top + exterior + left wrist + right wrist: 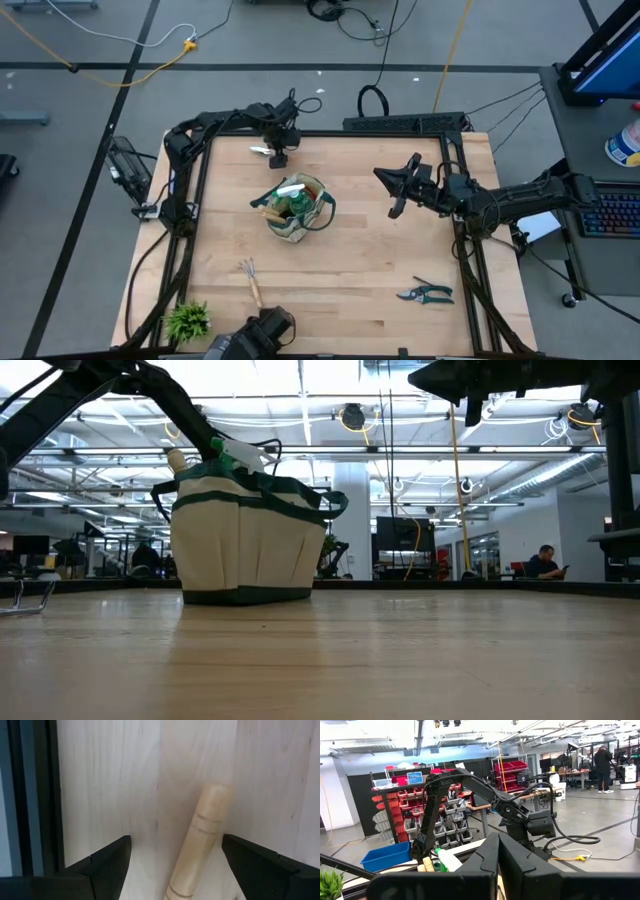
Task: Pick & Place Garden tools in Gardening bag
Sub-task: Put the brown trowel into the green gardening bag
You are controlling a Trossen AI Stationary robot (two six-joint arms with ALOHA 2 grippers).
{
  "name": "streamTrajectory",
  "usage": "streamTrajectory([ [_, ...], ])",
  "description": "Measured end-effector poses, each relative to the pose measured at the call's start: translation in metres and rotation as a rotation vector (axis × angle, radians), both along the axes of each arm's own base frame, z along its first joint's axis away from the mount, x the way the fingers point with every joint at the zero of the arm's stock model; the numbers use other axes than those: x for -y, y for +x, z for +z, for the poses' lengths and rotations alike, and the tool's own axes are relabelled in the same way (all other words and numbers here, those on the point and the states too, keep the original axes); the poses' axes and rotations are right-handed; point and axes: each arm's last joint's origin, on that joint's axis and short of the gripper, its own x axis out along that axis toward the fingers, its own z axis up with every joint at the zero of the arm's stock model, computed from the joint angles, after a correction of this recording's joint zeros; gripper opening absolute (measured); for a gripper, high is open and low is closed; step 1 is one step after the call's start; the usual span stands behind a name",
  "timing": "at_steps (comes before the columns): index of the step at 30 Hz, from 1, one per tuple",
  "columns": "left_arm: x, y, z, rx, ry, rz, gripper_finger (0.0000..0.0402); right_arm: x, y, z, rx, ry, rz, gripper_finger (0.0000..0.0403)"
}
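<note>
Next, my left gripper grabs the trowel by its wooden handle (205,835) to pack the trowel into the gardening bag.
A wooden-handled trowel (262,151) lies flat on the table near its far edge, left of centre. My left gripper (277,158) points down over it, open. In the left wrist view its fingers (107,865) stand on either side of the trowel's wooden handle (205,835) without touching it. The gardening bag (295,207) stands upright mid-table with several tools sticking out of its mouth (225,455). A pronged rake (250,281) and dark pruning shears (425,293) lie near the front edge. My right gripper (395,190) hangs shut, raised above the table's right half.
A small leafy plant (187,320) stands at the front left corner. A dark frame rail (35,795) runs along the table edge close beside the left gripper. Bare wood lies between the bag and the shears.
</note>
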Motion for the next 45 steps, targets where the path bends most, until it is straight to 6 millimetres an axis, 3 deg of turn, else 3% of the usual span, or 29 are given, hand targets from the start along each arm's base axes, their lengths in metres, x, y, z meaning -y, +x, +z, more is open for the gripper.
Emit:
streamTrajectory([
  [16,-0.001,0.001,0.000,-0.028,0.051,-0.009,0.0318,0.000,0.000,0.000,0.000,-0.001,0.000,0.0002],
  [33,0.007,-0.006,-0.018,-0.020,0.045,-0.011,0.0076,0.000,0.000,0.000,0.013,0.027,0.007,0.0002],
  [45,0.005,-0.003,-0.013,-0.081,0.097,0.020,0.0071,0.000,0.000,0.000,0.020,0.043,0.011,0.0002],
])
